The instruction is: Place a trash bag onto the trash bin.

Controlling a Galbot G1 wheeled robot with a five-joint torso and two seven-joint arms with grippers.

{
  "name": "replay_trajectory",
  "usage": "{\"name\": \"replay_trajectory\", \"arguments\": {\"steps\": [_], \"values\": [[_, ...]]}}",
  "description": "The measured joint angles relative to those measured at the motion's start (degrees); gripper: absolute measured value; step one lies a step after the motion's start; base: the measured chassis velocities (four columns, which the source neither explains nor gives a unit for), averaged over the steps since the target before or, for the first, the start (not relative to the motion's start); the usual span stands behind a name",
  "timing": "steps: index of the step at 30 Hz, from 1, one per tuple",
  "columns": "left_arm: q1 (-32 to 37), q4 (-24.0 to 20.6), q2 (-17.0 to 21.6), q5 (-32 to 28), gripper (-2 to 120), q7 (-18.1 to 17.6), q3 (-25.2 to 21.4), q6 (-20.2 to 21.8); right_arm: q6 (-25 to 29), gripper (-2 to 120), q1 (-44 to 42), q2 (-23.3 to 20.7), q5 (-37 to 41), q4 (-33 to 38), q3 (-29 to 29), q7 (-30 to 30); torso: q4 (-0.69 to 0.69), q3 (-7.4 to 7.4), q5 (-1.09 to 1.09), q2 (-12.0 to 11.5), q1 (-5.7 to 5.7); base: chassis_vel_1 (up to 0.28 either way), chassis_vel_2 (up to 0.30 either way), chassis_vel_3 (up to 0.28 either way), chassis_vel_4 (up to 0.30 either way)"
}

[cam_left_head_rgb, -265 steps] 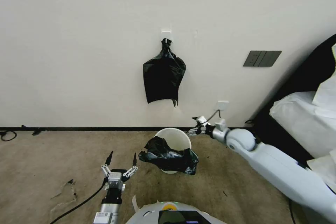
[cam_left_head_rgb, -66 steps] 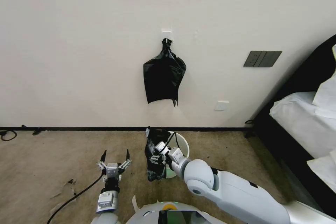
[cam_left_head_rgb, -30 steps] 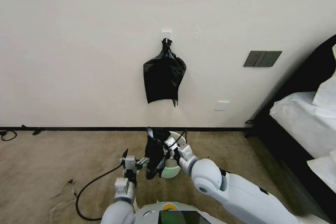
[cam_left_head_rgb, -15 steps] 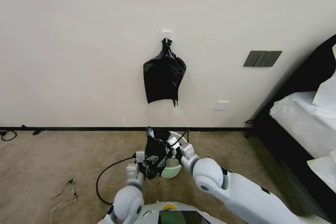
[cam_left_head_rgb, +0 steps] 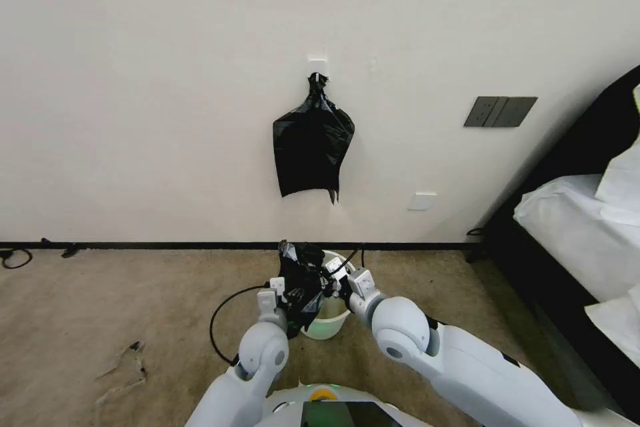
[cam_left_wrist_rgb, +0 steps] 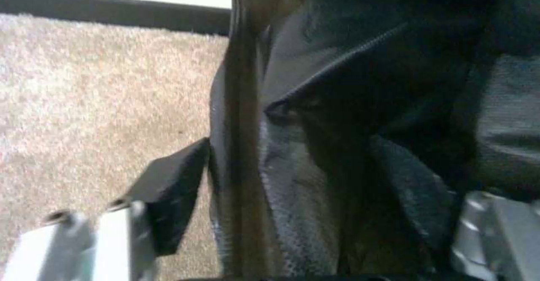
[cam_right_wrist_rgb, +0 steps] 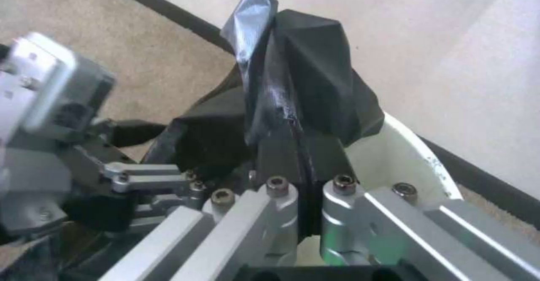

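Note:
The trash bag hangs slack and crinkled, so the left gripper should next pinch the trash bag (cam_left_head_rgb: 300, 277) by the upright fold along its outer edge.
The crinkled black trash bag (cam_left_head_rgb: 300, 277) hangs bunched just above the left side of the cream-white trash bin (cam_left_head_rgb: 331, 321). My right gripper (cam_left_head_rgb: 325, 280) is shut on the bag's upper edge; in the right wrist view its fingers (cam_right_wrist_rgb: 279, 156) pinch the trash bag (cam_right_wrist_rgb: 303, 82) over the bin's rim (cam_right_wrist_rgb: 408, 146). From the left, my left gripper (cam_left_head_rgb: 291, 293) has come up against the bag. In the left wrist view the left gripper (cam_left_wrist_rgb: 290, 146) is open, with its dark fingers (cam_left_wrist_rgb: 171, 192) spread either side of a fold of the trash bag (cam_left_wrist_rgb: 349, 87).
A flatter black bag bunch (cam_left_head_rgb: 312, 147) hangs by its knotted neck from a wall hook (cam_left_head_rgb: 317, 65). A bed (cam_left_head_rgb: 587, 227) stands at the right. A black cable (cam_left_head_rgb: 223, 320) loops over the carpet by my left arm, and cords (cam_left_head_rgb: 13, 257) lie at far left.
The bag once lay draped across the bin; my right gripper has taken it and lifted it. Over the last second my left arm swung in from the left and its fingers now straddle the bag.

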Motion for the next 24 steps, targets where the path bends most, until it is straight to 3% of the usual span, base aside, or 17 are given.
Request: {"name": "replay_trajectory", "arguments": {"steps": [2, 5, 19, 24], "values": [[-0.37, 0.24, -0.15, -1.04, 70, -0.83, 0.26, 0.64, 0.0, 0, -0.01, -0.02, 0.02, 0.01, 0.05, 0.01, 0.0, 0.0, 0.0, 0.0, 0.0, 0.0, 0.0, 0.0, 0.0], [-0.88, 0.74, -0.48, -3.4, 54, -3.04, 0.95, 2.18, 0.04, 0, -0.03, -0.04, 0.06, 0.01, 0.24, 0.05, 0.01, 0.0, 0.0, 0.0, 0.0, 0.0, 0.0, 0.0, 0.0], [-0.75, 0.7, -0.97, -7.35, 5, -6.32, 0.4, 2.82, 0.18, 0, -0.11, 0.06, 0.07, -0.03, 0.44, 0.06, 0.01, 0.0, -0.02, 0.0, 0.0, 0.0, 0.0, 0.0, 0.0], [0.17, 0.33, -1.42, -7.5, 2, -6.35, 0.02, 1.28, 0.33, 0, -0.73, 0.32, 0.01, -0.16, 0.55, 0.11, 0.0, 0.0, -0.02, 0.01, 0.0, 0.0, 0.0, 0.0, 0.0]]}}
